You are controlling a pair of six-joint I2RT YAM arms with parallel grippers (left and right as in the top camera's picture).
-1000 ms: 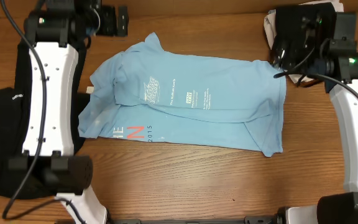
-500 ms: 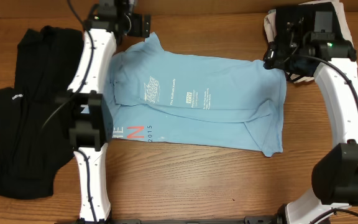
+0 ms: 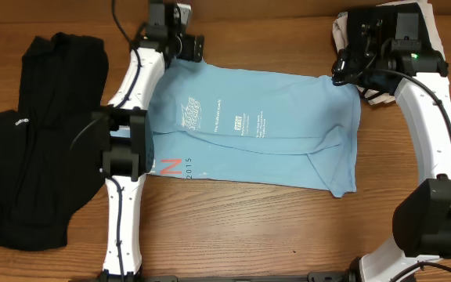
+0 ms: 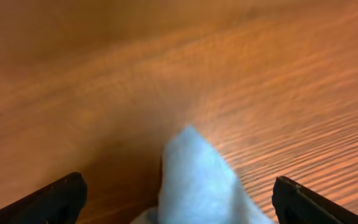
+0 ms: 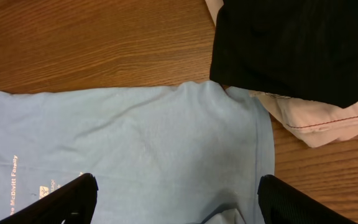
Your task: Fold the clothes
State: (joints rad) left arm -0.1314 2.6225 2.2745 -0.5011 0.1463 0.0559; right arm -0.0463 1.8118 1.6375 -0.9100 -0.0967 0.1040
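Note:
I will next use my left gripper to grab the light blue T-shirt's back corner (image 3: 188,63) (image 4: 194,167) by its tip. Then I can fold the back edge of the T-shirt toward the front.
The light blue T-shirt (image 3: 272,117) lies partly folded across the middle of the table, small white print up, with orange and white lettering showing at its front left edge. My left gripper (image 3: 182,48) is open at the shirt's back left corner. In the left wrist view a tip of the blue cloth (image 4: 197,183) sits between the spread fingers (image 4: 179,202). My right gripper (image 3: 344,74) is open over the shirt's back right corner. In the right wrist view its fingers (image 5: 176,199) straddle flat blue cloth (image 5: 148,137).
A black garment (image 3: 30,133) lies at the left of the table. At the back right a black garment (image 5: 297,43) lies on a white cloth (image 5: 328,118), close to the shirt's corner. My left arm (image 3: 128,141) lies over the shirt's left edge.
My left arm has swung from the table's left side to the shirt's back left corner. The right gripper has shifted slightly at the back right corner.

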